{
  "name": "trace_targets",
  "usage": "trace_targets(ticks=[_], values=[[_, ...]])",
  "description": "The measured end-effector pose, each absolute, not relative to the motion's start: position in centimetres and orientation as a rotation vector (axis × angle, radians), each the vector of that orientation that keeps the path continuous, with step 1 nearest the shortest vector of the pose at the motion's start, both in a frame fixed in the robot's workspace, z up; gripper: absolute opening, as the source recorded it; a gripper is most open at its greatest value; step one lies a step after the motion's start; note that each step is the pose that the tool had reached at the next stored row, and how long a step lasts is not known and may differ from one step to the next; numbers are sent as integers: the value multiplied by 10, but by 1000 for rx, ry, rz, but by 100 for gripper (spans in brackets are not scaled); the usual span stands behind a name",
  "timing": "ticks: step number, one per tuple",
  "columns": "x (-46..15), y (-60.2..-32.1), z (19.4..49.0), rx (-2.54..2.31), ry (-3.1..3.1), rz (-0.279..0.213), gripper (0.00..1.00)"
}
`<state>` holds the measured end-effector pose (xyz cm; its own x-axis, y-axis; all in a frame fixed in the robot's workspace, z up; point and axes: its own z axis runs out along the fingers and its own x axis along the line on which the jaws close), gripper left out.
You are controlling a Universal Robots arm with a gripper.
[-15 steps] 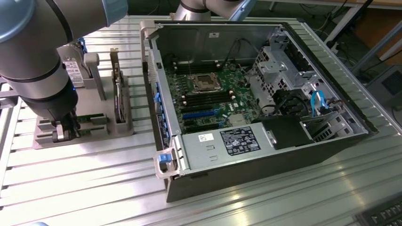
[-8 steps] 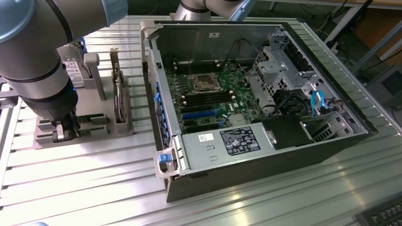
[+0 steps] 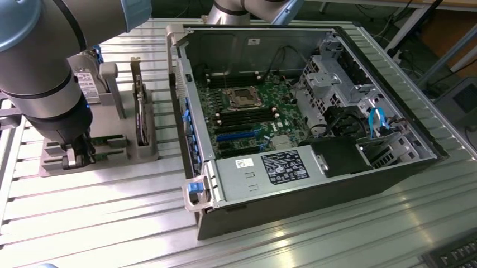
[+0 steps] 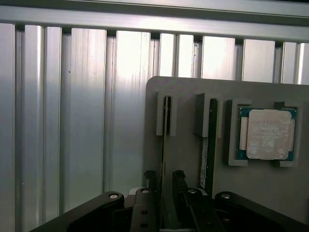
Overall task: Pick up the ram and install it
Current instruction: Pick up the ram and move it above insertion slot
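My gripper is about to grab the ram stick by its flat sides at mid-length. Then it will install the ram stick in the black memory slots.
Two ram sticks stand on edge in slots of a grey holder plate: one ram and its twin beside it. My gripper is low over the first ram, with one finger on each side of its near end and a small gap showing on both sides, so it is open. In the exterior view the gripper reaches down onto the grey holder at the exterior view's left, away from the open computer case. Black memory slots lie on the green motherboard.
A silver square processor sits in a pocket of the holder next to the second ram. A hard drive stands upright in the holder behind the gripper. The ribbed aluminium table lies around the holder, and the case wall rises between holder and motherboard.
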<state>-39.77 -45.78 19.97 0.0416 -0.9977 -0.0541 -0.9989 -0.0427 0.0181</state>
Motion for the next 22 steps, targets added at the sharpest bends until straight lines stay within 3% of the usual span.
trace_targets(ticks=[8,11,22], values=[[-398,-458,200,-2249,2156,81,27],[-398,-458,200,-2249,2156,81,14],[-398,-458,202,-2249,2156,82,14]])
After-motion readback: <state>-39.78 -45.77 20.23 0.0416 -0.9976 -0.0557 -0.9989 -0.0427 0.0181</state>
